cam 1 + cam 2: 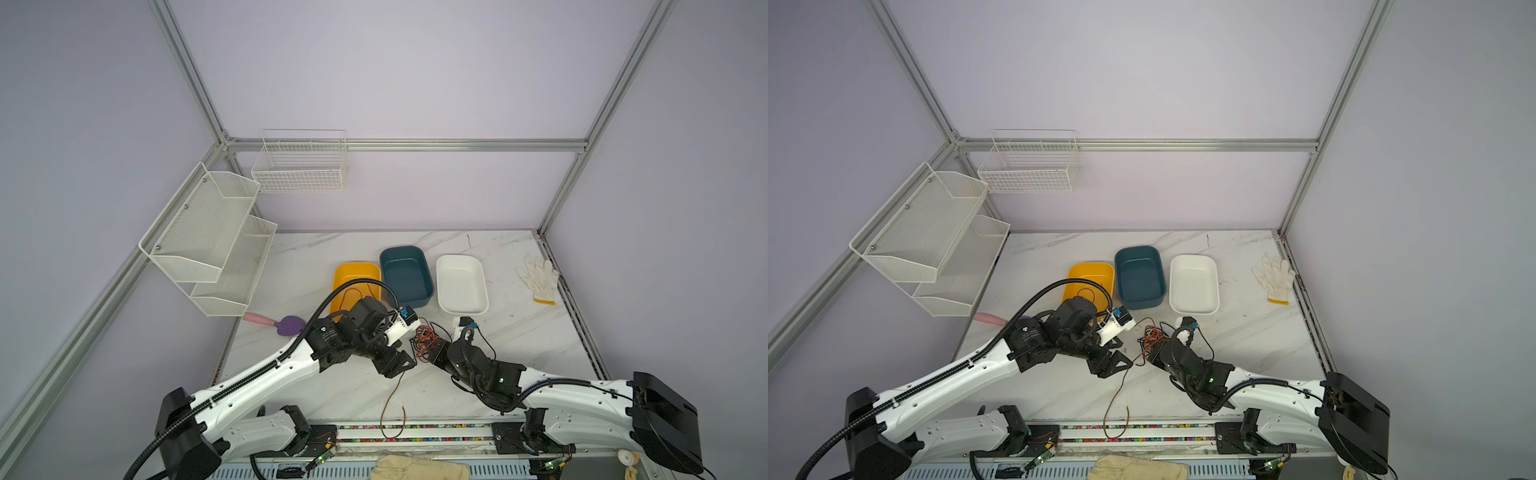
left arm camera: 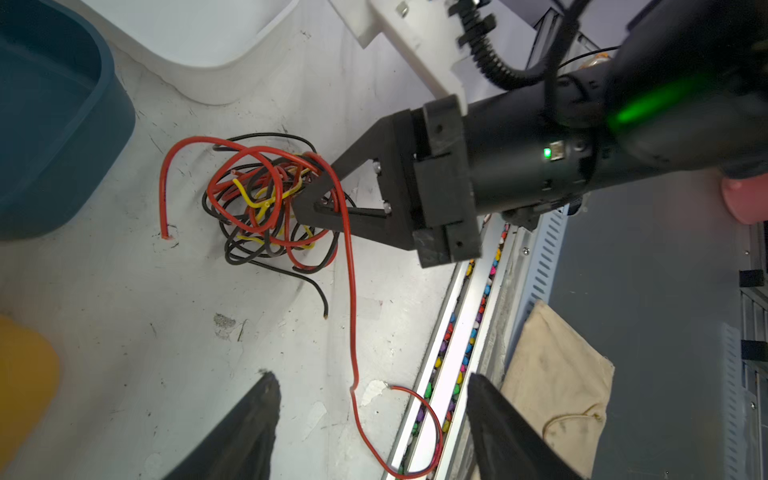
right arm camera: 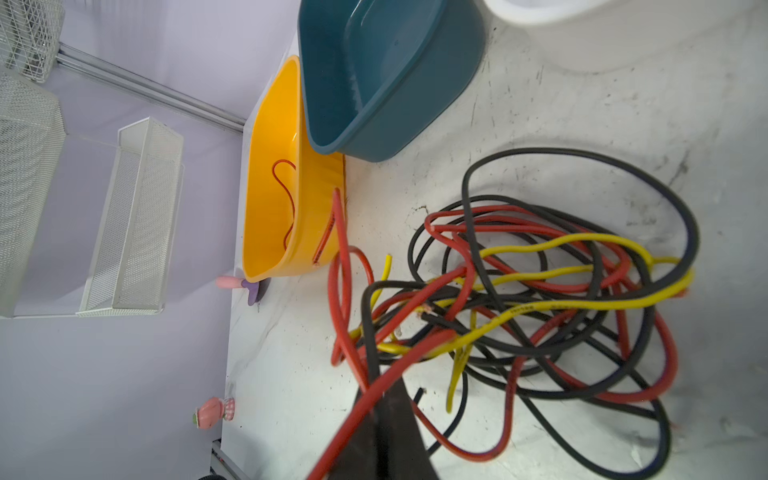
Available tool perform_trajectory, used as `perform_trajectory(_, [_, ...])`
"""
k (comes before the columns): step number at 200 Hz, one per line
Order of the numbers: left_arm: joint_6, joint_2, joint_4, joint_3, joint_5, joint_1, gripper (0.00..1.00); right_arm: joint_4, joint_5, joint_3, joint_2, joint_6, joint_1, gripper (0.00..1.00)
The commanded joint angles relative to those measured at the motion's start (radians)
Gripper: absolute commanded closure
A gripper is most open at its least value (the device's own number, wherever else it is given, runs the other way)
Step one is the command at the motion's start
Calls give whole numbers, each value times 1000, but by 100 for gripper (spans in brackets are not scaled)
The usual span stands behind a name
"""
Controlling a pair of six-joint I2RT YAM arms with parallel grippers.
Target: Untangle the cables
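Observation:
Next, my left gripper grabs the red cable by its loose part trailing outside the tangle, to untangle it from the others.
The cables (image 1: pixel 424 338) (image 1: pixel 1152 336) lie in a red, black and yellow tangle (image 2: pixel 266 208) (image 3: pixel 540 299) on the marble table, in front of the bins. My right gripper (image 1: pixel 430 348) (image 1: pixel 1152 353) (image 2: pixel 309 205) (image 3: pixel 380 390) is shut, its tips pushed into the tangle's near side. A black strand runs into the seam and a red one drapes across the fingers. One long red cable (image 1: pixel 392 399) (image 1: pixel 1117 395) (image 2: pixel 353 311) trails from the tangle to the front rail. My left gripper (image 1: pixel 405 362) (image 1: pixel 1121 365) (image 2: pixel 371 376) hangs open above it, holding nothing. Another red cable (image 3: pixel 286 195) lies in the yellow bin (image 1: pixel 357 270).
Behind the tangle stand the yellow bin, a teal bin (image 1: pixel 405 274) and a white bin (image 1: pixel 461 282). A white glove (image 1: pixel 538 276) lies at the right edge, a pink-purple tool (image 1: pixel 278 323) at the left. Mesh shelves (image 1: pixel 208 232) hang on the left wall. A bead-filled rail (image 1: pixel 415 432) borders the front.

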Motion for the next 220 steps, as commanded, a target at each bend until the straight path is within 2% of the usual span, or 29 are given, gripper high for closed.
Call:
perform_trajectory(1, [37,68,34,41,-50,-13,31,-7,-11,23,-9,-26,-7,100])
perform_trajectory(30, [36,119,46,46,-52,-20,37,-6,-15,24,-22,-31,-9,100])
perform_trajectory(95, [31,129,85,15,-41,-22,66,-5,-19,29,-37,-41,-10,100])
perform_trajectory(195, [37,138,83,1,0,-22,78,-6,-15,9,-98,-39,-12,100])
perform_trajectory(220, [41,137,75,9,-9,-20,86,-7,-15,1,-111,-38,-12,100])
